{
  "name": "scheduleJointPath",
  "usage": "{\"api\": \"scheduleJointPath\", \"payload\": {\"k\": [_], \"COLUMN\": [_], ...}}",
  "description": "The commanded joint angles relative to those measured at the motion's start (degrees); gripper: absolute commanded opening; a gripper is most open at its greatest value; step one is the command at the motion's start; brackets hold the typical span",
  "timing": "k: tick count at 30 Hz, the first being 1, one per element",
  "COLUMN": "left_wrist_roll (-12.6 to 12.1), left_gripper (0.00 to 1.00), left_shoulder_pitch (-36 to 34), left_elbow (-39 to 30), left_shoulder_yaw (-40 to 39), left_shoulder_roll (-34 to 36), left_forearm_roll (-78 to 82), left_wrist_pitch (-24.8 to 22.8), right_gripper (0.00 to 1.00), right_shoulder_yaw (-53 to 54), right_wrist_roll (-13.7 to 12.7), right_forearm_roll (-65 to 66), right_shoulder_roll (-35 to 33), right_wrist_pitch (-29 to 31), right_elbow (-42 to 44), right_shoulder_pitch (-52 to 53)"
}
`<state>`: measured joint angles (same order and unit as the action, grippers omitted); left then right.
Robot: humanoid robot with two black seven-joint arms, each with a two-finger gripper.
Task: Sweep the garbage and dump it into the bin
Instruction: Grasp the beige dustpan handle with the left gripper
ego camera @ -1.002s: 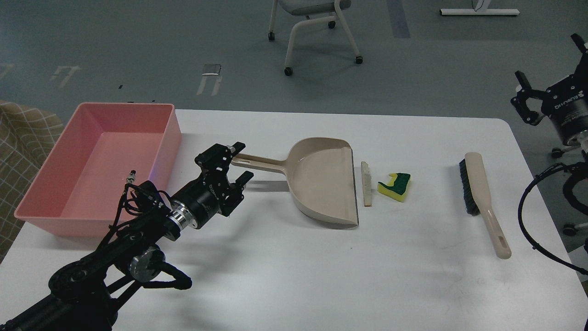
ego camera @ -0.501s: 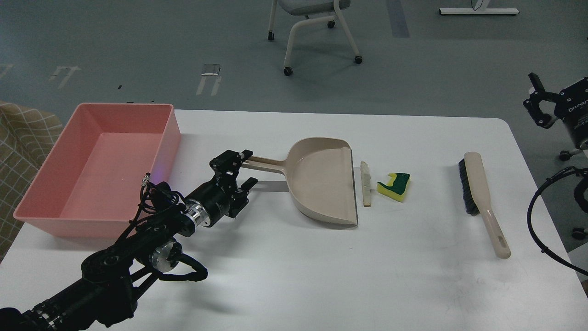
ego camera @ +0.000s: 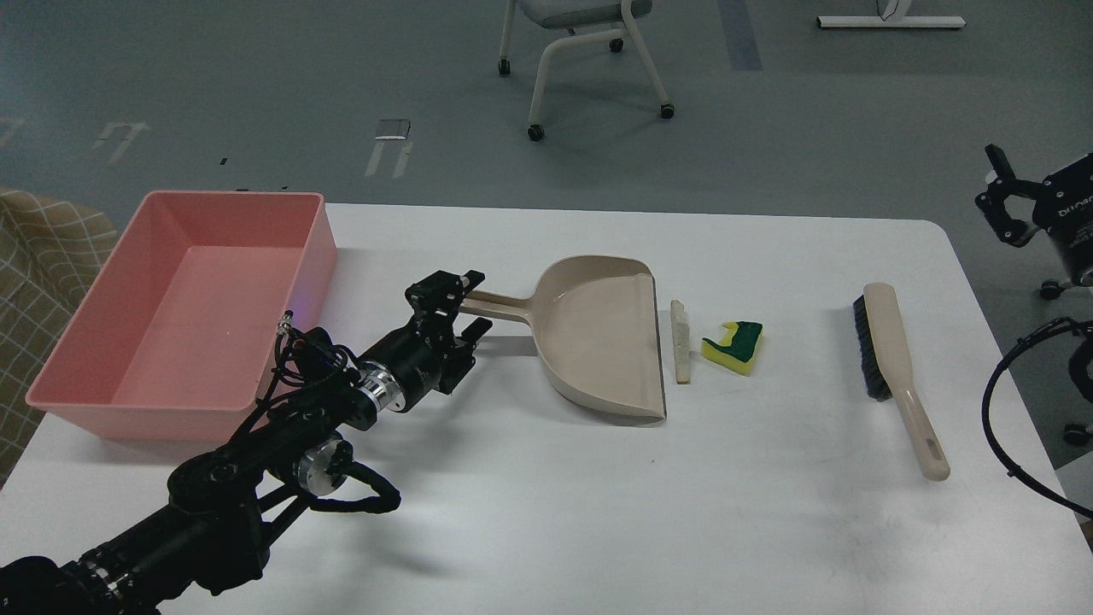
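Note:
The dustpan's broad scoop is wider than my open fingers, so my left gripper will next grab the dustpan by the end of its narrow handle (ego camera: 476,302).
The garbage lies mid-table: a thin whitish bread-like slice (ego camera: 680,342) just right of the beige dustpan's (ego camera: 598,333) mouth, and a yellow sponge chunk with a green top (ego camera: 734,346) right of the slice. The pink bin (ego camera: 318,256) stands at the table's left and looks empty. My left gripper (ego camera: 476,301) is open, with its two fingers either side of the end of the dustpan's handle (ego camera: 499,305). My right gripper (ego camera: 1001,198) is open and empty, raised beyond the table's right edge. The beige brush (ego camera: 888,359) lies at the right, untouched.
The white table (ego camera: 546,512) ends close to the brush on the right. A checked cloth (ego camera: 34,256) lies left of the bin. A wheeled chair (ego camera: 589,51) stands on the floor behind the table. Black cables (ego camera: 995,401) hang at the right edge.
My left gripper has moved right and forward until its fingers straddle the dustpan handle's end. My right gripper has drifted right, further off the table. Dustpan, scraps and brush have not moved.

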<state>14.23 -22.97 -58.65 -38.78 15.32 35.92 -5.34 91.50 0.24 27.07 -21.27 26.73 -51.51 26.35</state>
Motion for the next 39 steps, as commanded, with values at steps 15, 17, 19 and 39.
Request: {"api": "scheduleJointPath", "payload": {"k": [15, 17, 19, 39], "left_wrist_roll": [0.0, -0.08, -0.08, 1.84], "left_gripper": [0.54, 0.56, 0.6, 0.59], "left_shoulder_pitch": [-1.37, -1.46, -1.55, -3.83], "left_elbow": [1.97, 2.05, 2.49, 7.41], "left_shoulder_yaw": [1.43, 1.43, 1.43, 1.34], "left_shoulder_roll": [0.5, 0.5, 0.41, -1.08], "left_forearm_roll": [-0.59, -0.59, -0.59, -0.77], "left_wrist_pitch": [0.33, 0.33, 0.33, 0.5], "right_gripper": [1.0, 1.0, 1.0, 1.0], "right_shoulder_yaw": [0.0, 0.0, 0.0, 0.0], "right_wrist_roll": [0.02, 0.02, 0.02, -0.07], "right_forearm_roll": [0.0, 0.0, 0.0, 0.0], "right_shoulder_roll": [0.0, 0.0, 0.0, 0.0], "right_wrist_pitch": [-0.01, -0.01, -0.01, -0.01], "right_elbow": [-0.78, -0.78, -0.78, -0.69], "right_shoulder_pitch": [-0.69, -0.69, -0.69, -0.69]}}
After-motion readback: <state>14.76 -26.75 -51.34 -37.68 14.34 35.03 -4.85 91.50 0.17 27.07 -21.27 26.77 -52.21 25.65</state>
